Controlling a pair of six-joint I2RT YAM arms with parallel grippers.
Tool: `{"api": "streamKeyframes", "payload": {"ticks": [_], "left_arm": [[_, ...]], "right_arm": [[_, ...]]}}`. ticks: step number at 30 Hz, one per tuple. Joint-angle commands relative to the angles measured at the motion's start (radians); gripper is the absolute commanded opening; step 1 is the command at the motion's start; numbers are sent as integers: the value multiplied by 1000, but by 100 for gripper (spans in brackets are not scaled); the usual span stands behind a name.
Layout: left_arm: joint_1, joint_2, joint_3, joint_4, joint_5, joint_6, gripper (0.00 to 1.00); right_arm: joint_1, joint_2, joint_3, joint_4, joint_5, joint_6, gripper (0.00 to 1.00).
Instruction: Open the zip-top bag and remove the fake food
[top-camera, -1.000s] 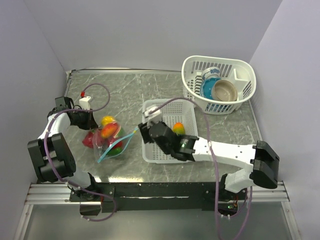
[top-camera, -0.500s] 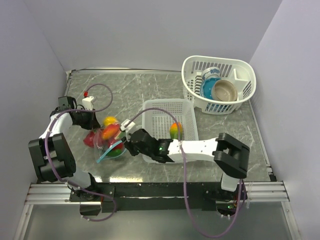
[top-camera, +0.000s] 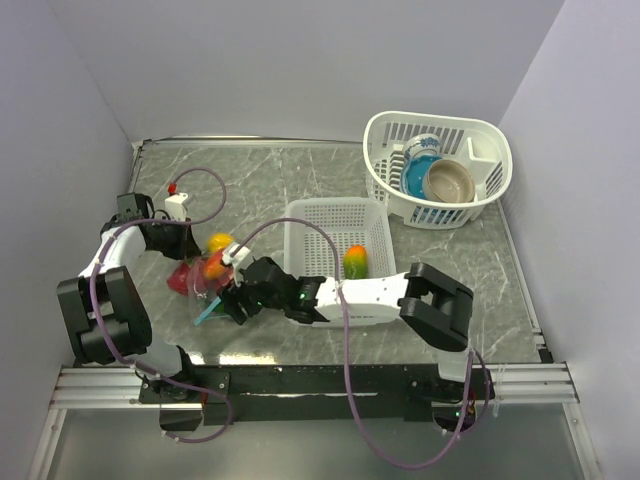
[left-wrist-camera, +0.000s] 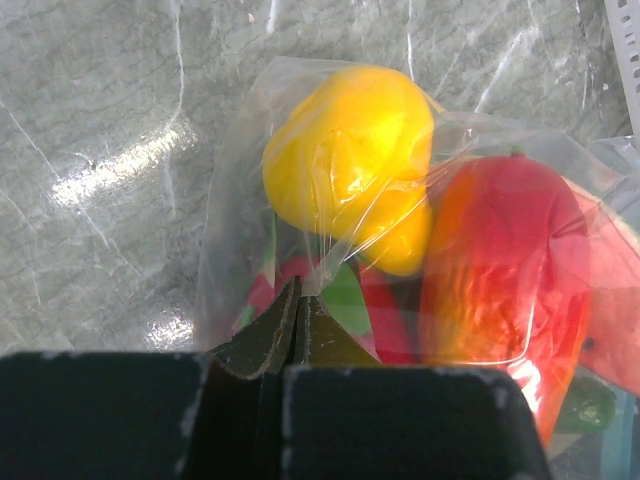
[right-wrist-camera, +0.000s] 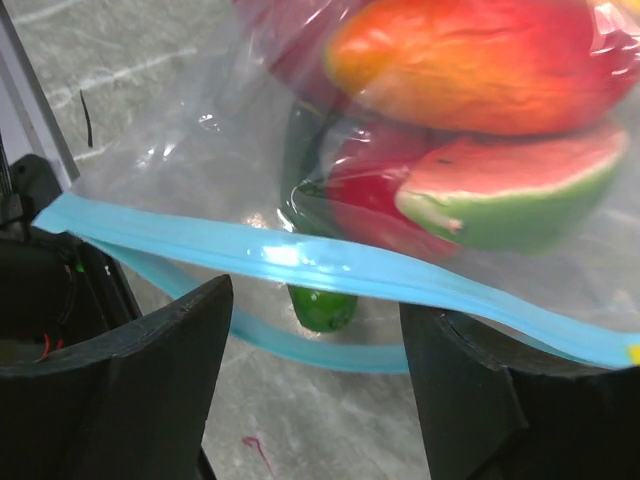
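Observation:
The green piece should come out lengthwise, so my right gripper should next grab the green piece's end poking (top-camera: 220, 309) (right-wrist-camera: 323, 309) between the parted teal zip pieces of the bag.
The zip-top bag (top-camera: 205, 285) lies at the left of the table, its clear film full of fake food. My left gripper (left-wrist-camera: 298, 300) is shut on a fold of the bag's film beside a yellow fruit (left-wrist-camera: 350, 165) and a red-orange mango (left-wrist-camera: 505, 260). My right gripper (right-wrist-camera: 315, 300) stands open at the bag's mouth, where the two teal zip strips (right-wrist-camera: 300, 260) are parted. A green piece (right-wrist-camera: 322, 308) pokes out between them. A watermelon slice (right-wrist-camera: 510, 190) and another mango (right-wrist-camera: 470, 60) sit further inside. One orange-green fruit (top-camera: 355, 262) lies in the rectangular white basket (top-camera: 310, 215).
A round white basket (top-camera: 480, 135) at the back right holds a blue bowl (top-camera: 415, 175) and a tan bowl (top-camera: 450, 180). The rectangular basket sits just right of the bag, under my right forearm. Walls close in the left and right sides.
My right arm left the orange-green fruit in the rectangular basket and swept left to the bag's mouth, jaws open. The left gripper kept its pinch on the bag.

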Motion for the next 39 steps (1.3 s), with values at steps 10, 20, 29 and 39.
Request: {"api": "streamKeyframes", "payload": {"ticks": [10, 20, 29, 39], "left_arm": [[-7, -47, -15, -70, -31, 24, 1], [-5, -63, 130, -191, 58, -13, 1], [-7, -141, 229, -242, 99, -33, 1], [-7, -161, 190, -217, -7, 3, 1]], "right_arm": [[7, 175, 121, -14, -36, 12, 67], [1, 126, 60, -9, -29, 0, 22], [1, 58, 6, -9, 15, 3, 0], [2, -68, -60, -74, 131, -5, 0]]}}
